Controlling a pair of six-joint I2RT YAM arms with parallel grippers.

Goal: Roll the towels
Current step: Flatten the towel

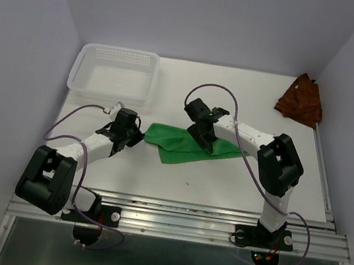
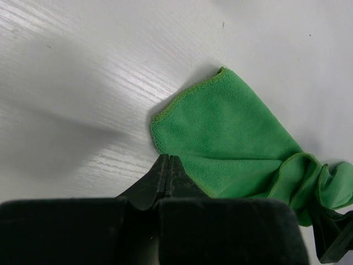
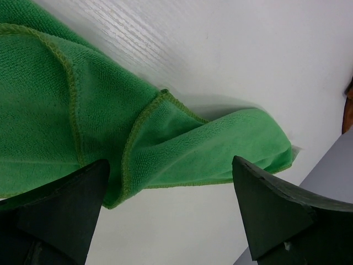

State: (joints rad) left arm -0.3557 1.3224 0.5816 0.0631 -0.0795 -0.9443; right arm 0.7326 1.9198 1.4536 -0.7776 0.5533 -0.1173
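Observation:
The green towel's folded flap needs to be picked up next by its stitched edge with my right gripper, to open the towel out flat for rolling.
The bright green towel lies loosely folded and rumpled mid-table. My left gripper is at its left end. In the left wrist view the jaws are pressed together, tips at the towel's near edge, with no cloth seen between them. My right gripper hovers over the towel's middle. In the right wrist view it is wide open, with a folded flap of the towel just beyond its fingertips. The rust reddish-brown towel lies crumpled at the far right, away from both grippers.
A white perforated basket stands at the back left of the table. Walls close in the table on the left, back and right. The table's metal rail runs along the near edge.

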